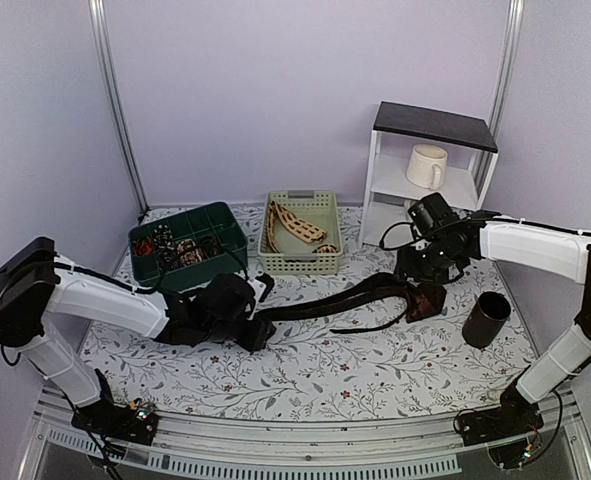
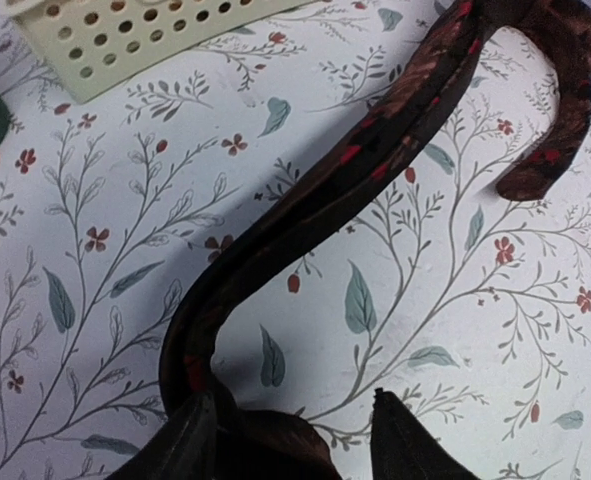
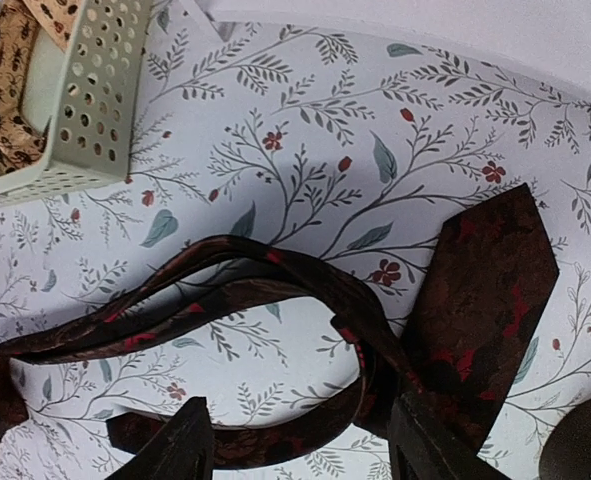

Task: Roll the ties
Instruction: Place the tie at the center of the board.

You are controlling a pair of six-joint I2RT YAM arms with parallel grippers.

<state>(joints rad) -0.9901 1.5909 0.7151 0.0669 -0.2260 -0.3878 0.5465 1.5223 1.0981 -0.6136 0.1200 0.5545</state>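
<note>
My left gripper grabs the tie at the folded bend (image 1: 263, 317) (image 2: 259, 440) opposite the tie's wide end next, to stretch it straight and doubled for rolling.
A dark brown-black tie (image 1: 360, 295) with red markings lies loosely folded across the middle of the table. My left gripper (image 1: 255, 328) is at its narrow left end. In the left wrist view the jaws (image 2: 293, 395) stand wide apart, and tie fabric (image 2: 305, 200) is bunched by the left finger. My right gripper (image 1: 423, 275) hovers over the wide right end. In the right wrist view it (image 3: 297, 402) is open, with the tie's loops (image 3: 275, 285) below and the wide blade (image 3: 495, 290) to the right. A beige tie (image 1: 295, 225) lies in the cream basket (image 1: 300, 262). Small coiled ties (image 1: 180, 248) sit in the green bin (image 1: 215, 220).
A black cylindrical cup (image 1: 485, 318) stands at the right, close to the tie's wide end. A white shelf unit (image 1: 430, 160) with a cream mug (image 1: 427, 166) stands at the back right. The basket corner shows in the left wrist view (image 2: 125, 40) and the right wrist view (image 3: 85, 110).
</note>
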